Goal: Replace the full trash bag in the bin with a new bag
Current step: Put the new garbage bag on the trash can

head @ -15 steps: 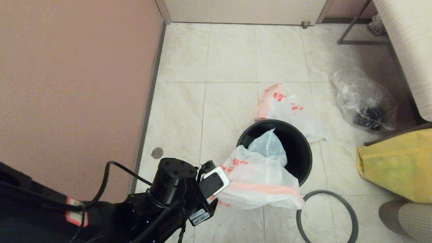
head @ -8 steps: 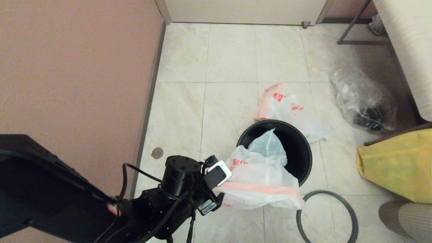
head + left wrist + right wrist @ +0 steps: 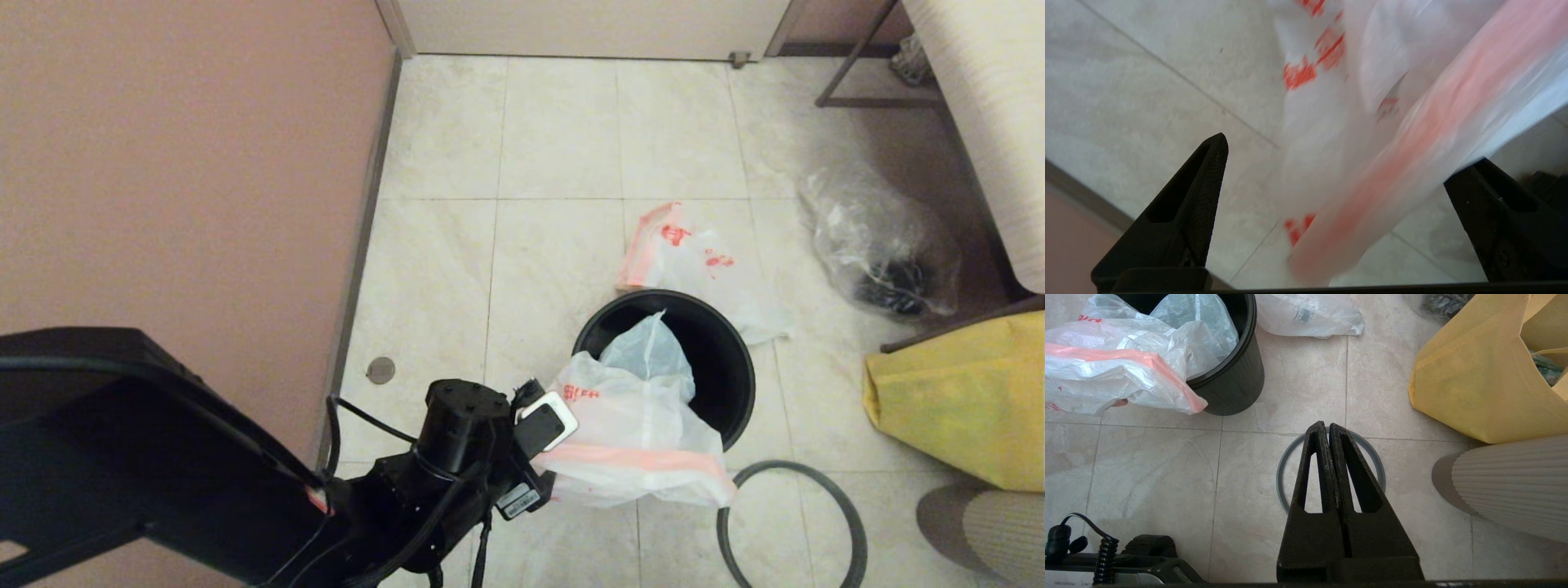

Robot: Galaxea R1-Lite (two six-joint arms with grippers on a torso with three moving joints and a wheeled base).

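My left gripper grabs the new bag by that pink border (image 3: 588, 454) next, since the border stands up in a fold while the rest hangs slack (image 3: 637, 407).
The bin (image 3: 718, 351) is a black bucket standing on the floor tiles. The new bag (image 3: 629, 433), thin white with a pink border, hangs over the bin's near-left rim and spills onto the floor. My left gripper (image 3: 1347, 151) is open wide at that bag's left edge, with the pink-bordered film lying between its fingers (image 3: 1200, 183), unclamped. A flat, nearly empty white bag (image 3: 694, 261) lies on the floor just behind the bin. The dark grey hoop (image 3: 824, 490) lies flat, near-right of the bin. My right gripper (image 3: 1327, 426) hangs shut and empty above the hoop (image 3: 1286, 473).
A clear bag with dark contents (image 3: 882, 245) lies at the far right. A yellow bag (image 3: 955, 392) stands right of the bin, with a ribbed grey object (image 3: 988, 523) near it. The pink wall (image 3: 180, 180) closes the left side; a metal frame (image 3: 865, 90) stands at the back.
My left arm has moved right and forward, bringing its gripper up to the new bag's left edge. The bag, the bin and the hoop have stayed in place.
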